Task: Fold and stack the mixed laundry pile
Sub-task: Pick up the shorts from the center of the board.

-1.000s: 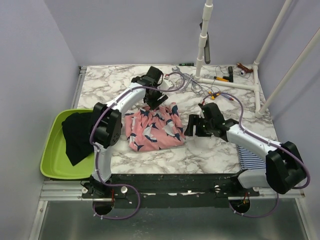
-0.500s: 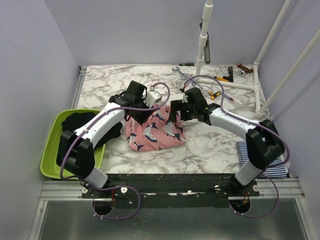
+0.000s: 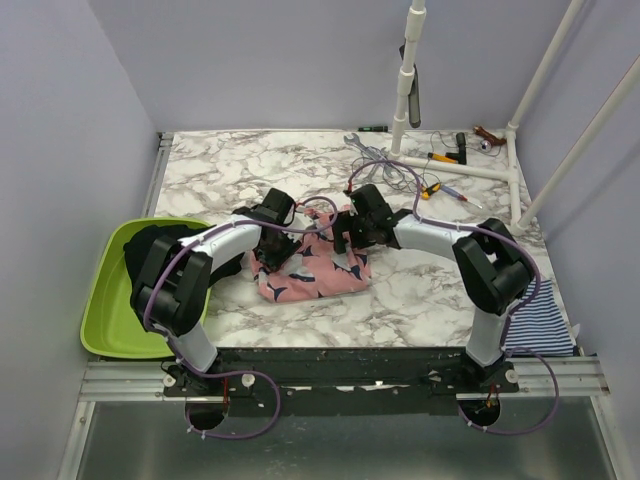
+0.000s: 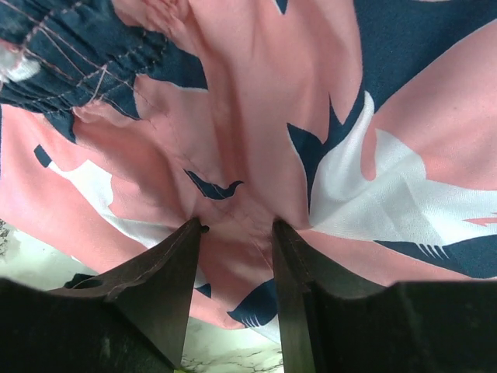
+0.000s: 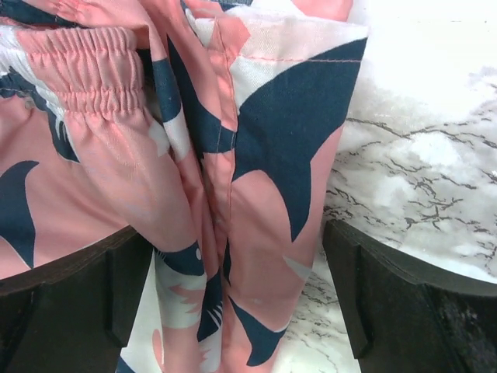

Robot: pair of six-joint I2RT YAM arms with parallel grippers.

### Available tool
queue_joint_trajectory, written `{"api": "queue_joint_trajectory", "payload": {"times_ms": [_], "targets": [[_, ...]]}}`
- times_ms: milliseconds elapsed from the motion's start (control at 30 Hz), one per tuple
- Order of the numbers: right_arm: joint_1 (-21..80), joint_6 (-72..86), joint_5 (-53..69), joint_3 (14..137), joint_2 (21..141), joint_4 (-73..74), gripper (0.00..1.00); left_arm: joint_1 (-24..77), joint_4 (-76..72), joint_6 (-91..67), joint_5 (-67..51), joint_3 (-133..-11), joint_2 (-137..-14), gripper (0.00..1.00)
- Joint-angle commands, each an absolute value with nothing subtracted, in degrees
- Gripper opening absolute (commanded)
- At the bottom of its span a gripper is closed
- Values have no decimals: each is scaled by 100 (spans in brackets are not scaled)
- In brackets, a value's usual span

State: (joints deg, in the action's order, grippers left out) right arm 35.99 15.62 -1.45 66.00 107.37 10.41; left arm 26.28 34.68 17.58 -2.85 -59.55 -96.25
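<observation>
One finger beside the pink fold presses into the cloth, so my right gripper closes on the pink fold next.
The pink shark-print garment (image 3: pixel 312 268) lies crumpled at the table's middle. My left gripper (image 3: pixel 272 243) presses down on its upper left edge. In the left wrist view the left gripper (image 4: pixel 237 225) stands partly open, with a pucker of pink cloth (image 4: pixel 233 155) between the fingertips. My right gripper (image 3: pixel 345 235) sits at the garment's upper right edge. Seen from the wrist, the right gripper (image 5: pixel 237 233) is wide open and straddles a fold of pink cloth (image 5: pixel 264 179). The black garment (image 3: pixel 150 258) lies in the basin. The striped garment (image 3: pixel 540 318) lies at the near right edge.
The lime green basin (image 3: pixel 105 320) hangs over the table's left edge. Tools and cables (image 3: pixel 430 165) lie at the back right by a white pipe frame (image 3: pixel 515 170). Bare marble table (image 3: pixel 420 290) shows right of the pink garment.
Both arms swung in and came down onto the pink garment, the left to its left edge, the right to its right edge. The right jaws opened wide. The left jaws narrowed.
</observation>
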Motion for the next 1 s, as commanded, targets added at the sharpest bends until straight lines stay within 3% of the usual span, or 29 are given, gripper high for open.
{"api": "queue_joint_trajectory", "payload": {"times_ms": [0,167,333,433,567,767,967], "targets": [[3370,1665,361,6466,11061,742,100,2636,3431,1806,-200,-6064,-9656,44],[3166,1627,1061,6245,11018,625,86,2581,3428,1863,-286,-6003,-9601,44],[3133,1275,1221,6221,10874,736,39,2309,3480,1919,-784,-6093,-9429,44],[3138,1053,1598,6223,10855,732,28,2110,3442,1954,-1063,-6122,-9101,50],[3138,864,1375,6225,10716,975,2,1903,3418,1995,-1185,-6047,-8561,57],[3129,322,822,6323,10084,1719,0,1609,3394,1933,-1538,-6040,-7935,69],[3023,-395,-360,6222,9349,2987,0,1608,3184,1870,-2028,-6062,-7728,93]]}}
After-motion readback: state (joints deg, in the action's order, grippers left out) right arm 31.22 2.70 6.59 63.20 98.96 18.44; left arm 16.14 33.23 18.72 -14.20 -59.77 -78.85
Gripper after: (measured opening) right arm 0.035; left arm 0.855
